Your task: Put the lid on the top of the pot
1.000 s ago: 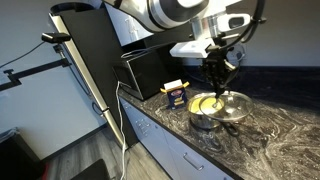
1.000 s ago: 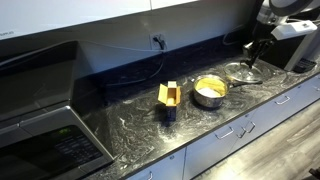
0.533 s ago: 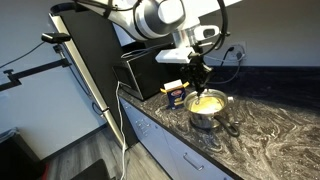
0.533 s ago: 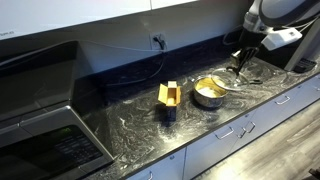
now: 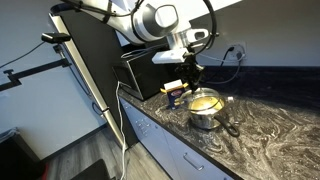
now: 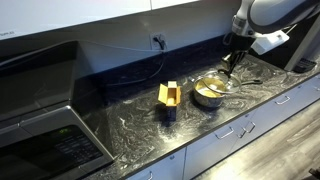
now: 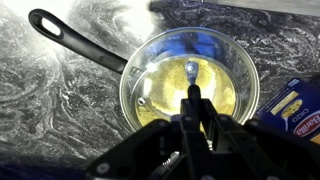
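Observation:
The glass lid's edge hovers above the pot's rim (image 5: 204, 115), so the lid comes down onto it next, before my gripper releases the lid.
The pot (image 5: 206, 112) is a small steel saucepan with a yellowish inside, standing on the dark marble counter; it also shows in an exterior view (image 6: 208, 94). In the wrist view its long handle (image 7: 70, 38) points to the upper left. The glass lid (image 7: 165, 70) with its small black handle is held over the pot's mouth, and I see the yellow inside through it. My gripper (image 7: 194, 100) is shut on the lid's black handle. In both exterior views the gripper (image 5: 193, 78) (image 6: 229, 66) is right above the pot. The lid is still held above the pot's rim.
A yellow-and-blue box (image 5: 174, 92) (image 6: 168, 98) stands beside the pot and shows at the wrist view's right edge (image 7: 298, 110). A black appliance (image 5: 145, 70) sits behind it. A microwave (image 6: 50, 135) is at the counter's far end. A cable runs along the back wall.
My gripper has carried the lid sideways from above the counter beside the pot to over the pot's mouth. The pot and the box have not moved.

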{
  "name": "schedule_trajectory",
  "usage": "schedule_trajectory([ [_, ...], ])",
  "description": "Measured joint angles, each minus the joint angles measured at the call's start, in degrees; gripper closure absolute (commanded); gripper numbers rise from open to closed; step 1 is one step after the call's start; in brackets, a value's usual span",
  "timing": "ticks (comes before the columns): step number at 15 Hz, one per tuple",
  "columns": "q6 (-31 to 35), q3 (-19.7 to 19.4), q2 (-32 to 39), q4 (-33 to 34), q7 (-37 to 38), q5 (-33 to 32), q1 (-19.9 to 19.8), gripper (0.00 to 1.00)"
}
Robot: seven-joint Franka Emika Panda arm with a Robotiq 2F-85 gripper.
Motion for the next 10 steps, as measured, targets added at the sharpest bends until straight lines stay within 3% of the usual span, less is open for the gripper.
schedule_trajectory([
  [10, 0.08, -0.01, 7.05, 7.32, 0.04, -1.61, 0.4, 0.96],
])
